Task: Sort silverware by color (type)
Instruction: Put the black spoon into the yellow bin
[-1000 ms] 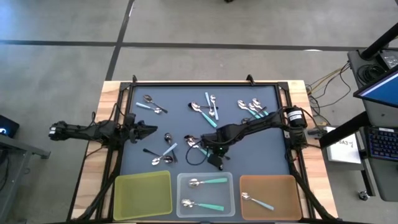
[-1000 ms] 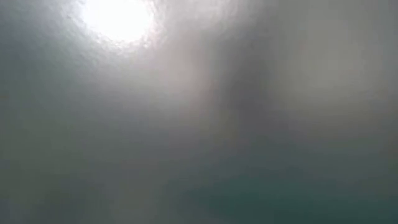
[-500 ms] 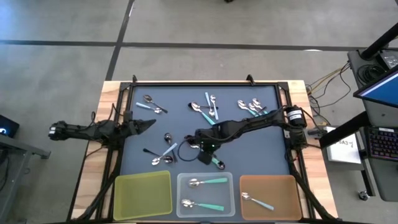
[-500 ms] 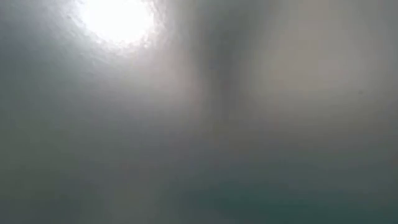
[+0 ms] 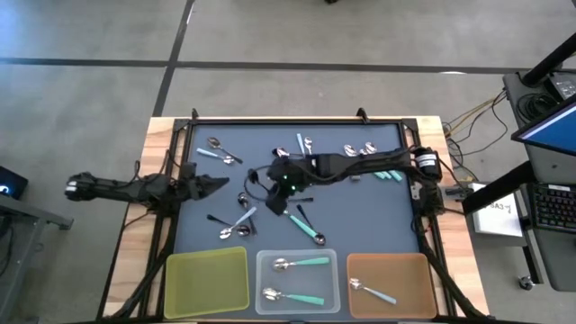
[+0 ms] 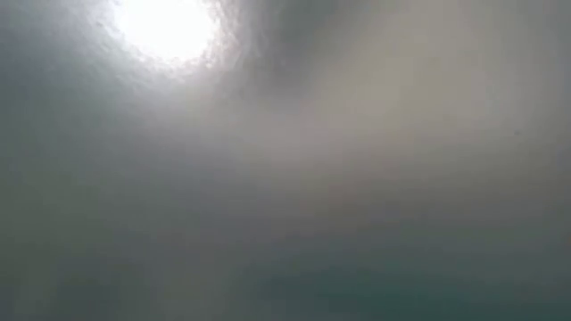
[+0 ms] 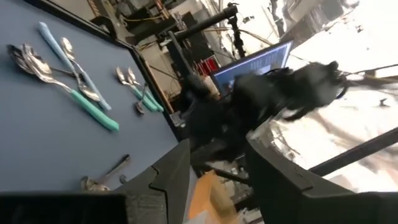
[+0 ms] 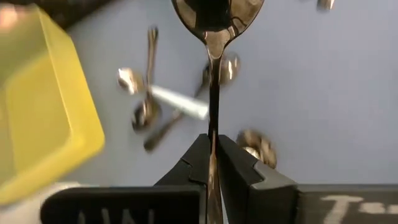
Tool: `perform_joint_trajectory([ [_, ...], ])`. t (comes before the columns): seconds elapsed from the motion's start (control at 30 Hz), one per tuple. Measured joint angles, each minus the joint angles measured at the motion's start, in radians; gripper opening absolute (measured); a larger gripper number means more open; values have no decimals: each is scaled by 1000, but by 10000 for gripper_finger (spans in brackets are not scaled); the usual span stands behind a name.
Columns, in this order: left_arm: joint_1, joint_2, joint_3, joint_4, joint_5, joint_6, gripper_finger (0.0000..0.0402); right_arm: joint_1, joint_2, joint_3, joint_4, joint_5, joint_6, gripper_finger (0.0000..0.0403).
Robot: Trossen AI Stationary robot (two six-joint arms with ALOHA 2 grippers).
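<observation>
The dark metal spoon needs to be sorted into the yellow tray (image 5: pixel 207 283), so my left gripper should next grab the spoon by its neck behind the bowl.
My right gripper (image 5: pixel 270 187) hangs over the middle of the dark mat, shut on a thin dark all-metal spoon (image 8: pixel 214 37). Its shiny bowl (image 8: pixel 216 12) points away from the fingers, above the mat. My left gripper (image 5: pixel 212 186) is open and empty at the mat's left side; it also shows in the left wrist view (image 7: pixel 217 180). Other spoons lie flat on the mat in loose groups: far left (image 5: pixel 220 153), far middle (image 5: pixel 301 155), far right (image 5: pixel 364 155), left of centre (image 5: pixel 238 216), and a teal one (image 5: pixel 308 229) near the trays. My right gripper pinches the spoon's thin metal handle (image 8: pixel 212 127) between its two fingers, toward the end away from the bowl. The handle runs along the fingers and sticks straight out past their tips. The spoon is lifted clear of the mat.
Three trays stand at the mat's near edge: yellow (image 5: pixel 193 297), clear (image 5: pixel 265 261) with two teal spoons, brown (image 5: pixel 414 270) with one light-blue spoon. The yellow tray also shows in the right wrist view (image 8: pixel 37 112). A black frame (image 5: pixel 297 121) rims the mat. The low view shows only blur.
My right gripper has gone from near the clear tray toward the mat's far left, to the middle of the mat, carrying the metal spoon. A teal spoon that it covered now shows on the mat.
</observation>
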Motion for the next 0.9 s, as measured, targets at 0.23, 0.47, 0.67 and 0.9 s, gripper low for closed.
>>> perform_joint_trajectory([
  [0.23,1,112,0,16,-104,82,197,-25,-1,37,112,2,-29,12],
  [0.47,1,198,0,257,-214,288,226,-37,3,37,165,107,-116,12],
  [0.67,1,268,0,320,-209,311,222,-47,31,37,284,133,-122,13],
  [0.9,1,353,4,399,-211,301,200,-47,72,61,341,139,-104,13],
])
